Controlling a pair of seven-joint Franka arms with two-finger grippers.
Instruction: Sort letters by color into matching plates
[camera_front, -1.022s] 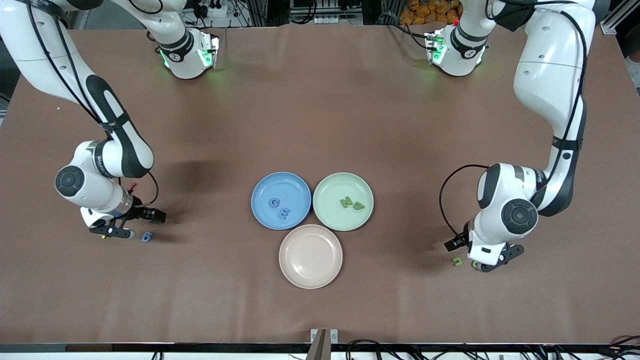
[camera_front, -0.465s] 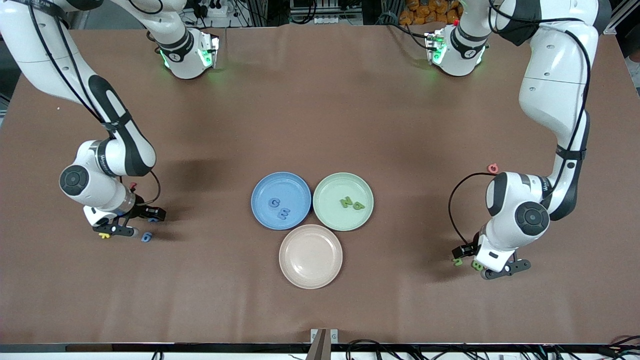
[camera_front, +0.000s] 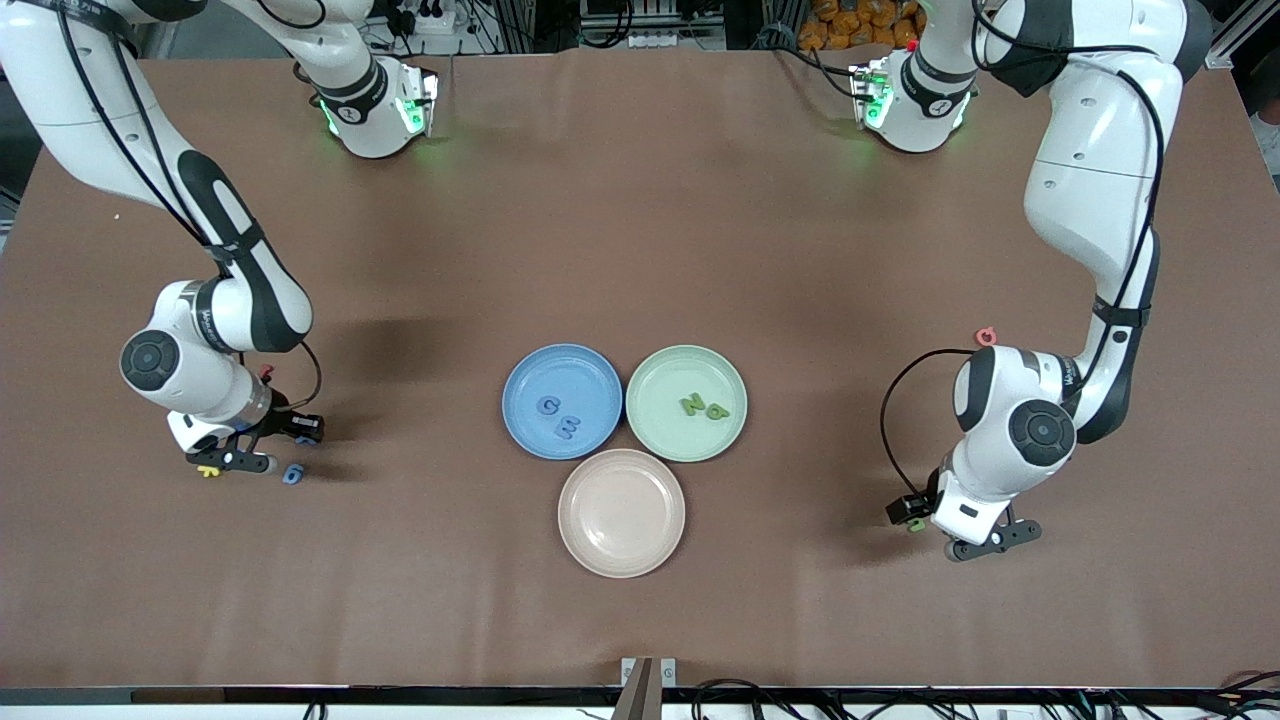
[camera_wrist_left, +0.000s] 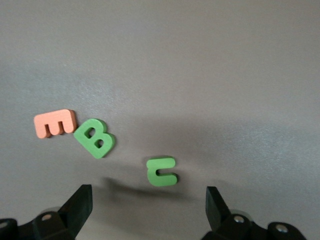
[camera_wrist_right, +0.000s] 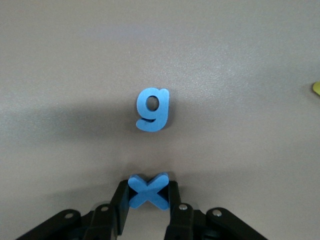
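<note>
The green c-shaped letter needs to be sorted onto the green plate (camera_front: 668, 372), so my left gripper should grip the letter by its closed back and arm ends next.
In the right wrist view my right gripper (camera_wrist_right: 148, 195) is shut on a blue letter X (camera_wrist_right: 148, 190), low over the table. Just ahead of it a blue g (camera_wrist_right: 152, 109) lies flat, also seen as the blue g (camera_front: 292, 474) beside my right gripper (camera_front: 255, 464). The blue plate (camera_front: 522, 385) holds two blue letters, the green plate (camera_front: 668, 372) two green ones. My left gripper (camera_wrist_left: 147, 210) hangs open over a green c-shaped letter (camera_wrist_left: 161, 171) and a green B (camera_wrist_left: 94, 138) toward the left arm's end of the table. My left gripper (camera_front: 985, 538) hides most of them.
An orange E (camera_wrist_left: 54, 123) touches the green B. A yellow piece (camera_front: 209, 470) lies by the right gripper, and a pink piece (camera_front: 987, 336) by the left arm. A beige plate (camera_front: 621, 512) sits nearer the front camera than the two coloured plates.
My right gripper's fingers have come together on the blue X. The left arm has shifted a little toward the plates and now covers the green B in the front view.
</note>
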